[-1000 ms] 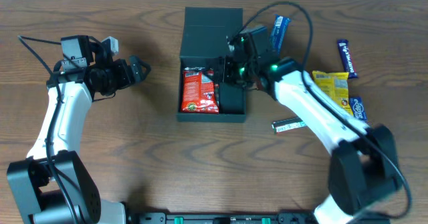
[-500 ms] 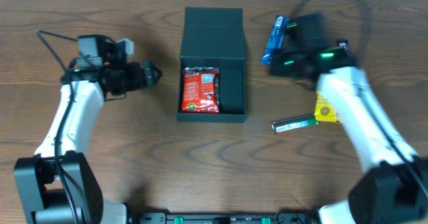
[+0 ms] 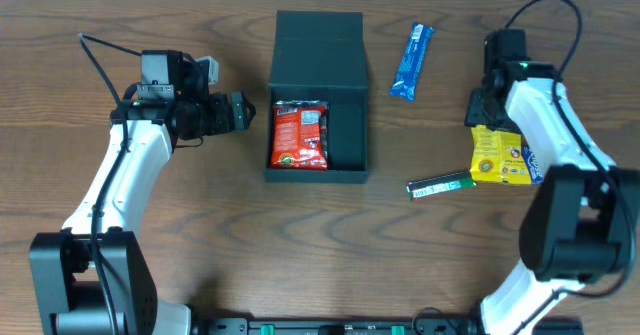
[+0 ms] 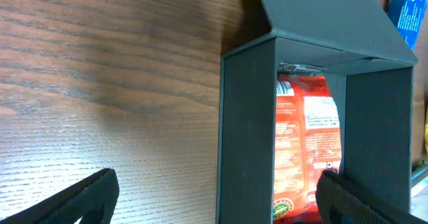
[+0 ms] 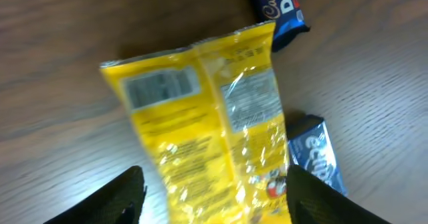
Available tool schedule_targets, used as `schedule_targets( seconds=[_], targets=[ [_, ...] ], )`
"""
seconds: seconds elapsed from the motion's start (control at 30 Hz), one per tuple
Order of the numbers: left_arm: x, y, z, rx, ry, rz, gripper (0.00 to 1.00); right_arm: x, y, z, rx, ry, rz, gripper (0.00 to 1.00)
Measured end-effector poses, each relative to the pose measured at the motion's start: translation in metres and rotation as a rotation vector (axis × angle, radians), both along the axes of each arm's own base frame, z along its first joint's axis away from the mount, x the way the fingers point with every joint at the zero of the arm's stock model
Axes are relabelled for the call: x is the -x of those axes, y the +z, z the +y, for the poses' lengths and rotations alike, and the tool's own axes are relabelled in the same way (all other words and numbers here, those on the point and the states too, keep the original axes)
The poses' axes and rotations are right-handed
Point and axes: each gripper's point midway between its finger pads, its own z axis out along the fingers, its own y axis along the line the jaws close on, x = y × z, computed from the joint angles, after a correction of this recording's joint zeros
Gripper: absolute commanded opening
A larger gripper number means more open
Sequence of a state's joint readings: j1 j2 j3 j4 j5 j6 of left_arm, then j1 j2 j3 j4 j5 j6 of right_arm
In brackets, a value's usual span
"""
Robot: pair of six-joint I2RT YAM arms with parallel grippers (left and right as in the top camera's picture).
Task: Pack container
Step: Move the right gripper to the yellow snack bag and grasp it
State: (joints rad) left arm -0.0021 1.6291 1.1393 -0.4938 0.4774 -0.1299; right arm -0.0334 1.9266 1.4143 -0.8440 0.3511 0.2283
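I need to pick up the yellow packet next with my right gripper, pinching a fold of its upper face between the fingers, because it still lies on the table outside the container.
The dark teal container stands open at the table's middle, its lid folded back. A red snack packet lies in its left half; the right half is bare. My left gripper is open and empty just left of the container. In the left wrist view the container's left wall and the red packet show between its fingers. My right gripper is open over the top end of a yellow packet. In the right wrist view its fingers straddle the yellow packet.
A light blue bar lies right of the lid. A green bar lies at the front right of the container. A dark blue chocolate bar and a blue packet lie beside the yellow packet.
My right arm has swung from the container's right half out to the right, over the yellow packet. My left gripper has moved right, closer to the container's left wall.
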Motion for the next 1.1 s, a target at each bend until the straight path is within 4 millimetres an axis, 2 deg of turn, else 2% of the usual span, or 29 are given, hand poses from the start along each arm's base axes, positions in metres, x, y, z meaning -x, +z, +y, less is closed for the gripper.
schedule_targets(
  seconds=[0.23,0.7,0.8,0.87,0.93,1.0,1.07,1.1],
  targets=[
    [0.0,-0.001,0.001,-0.006,0.004,0.004,0.95,0.002,-0.028,-0.007,0.044,0.005,0.072,0.69],
    [0.0,-0.001,0.001,-0.004,0.006,0.004,0.95,0.0,-0.038,0.016,-0.077,0.141,0.102,0.68],
    [0.0,-0.001,0.001,-0.005,0.007,0.004,0.95,0.002,-0.045,0.017,-0.082,0.151,0.127,0.59],
    [0.0,-0.001,0.001,-0.005,0.007,0.004,0.95,0.004,-0.05,0.014,-0.067,0.153,0.148,0.56],
    [0.0,-0.001,0.001,-0.005,0.007,0.004,0.95,0.005,-0.051,0.012,-0.051,0.159,0.155,0.47],
    [0.0,-0.001,0.001,-0.005,0.007,0.004,0.95,0.005,-0.05,0.01,-0.038,0.158,0.158,0.36],
    [0.0,-0.001,0.001,-0.005,0.007,0.004,0.95,0.006,-0.049,0.007,-0.024,0.161,0.162,0.17],
    [0.0,-0.001,0.001,-0.005,0.007,0.004,0.95,0.005,-0.049,0.006,-0.019,0.161,0.161,0.11]
  ],
)
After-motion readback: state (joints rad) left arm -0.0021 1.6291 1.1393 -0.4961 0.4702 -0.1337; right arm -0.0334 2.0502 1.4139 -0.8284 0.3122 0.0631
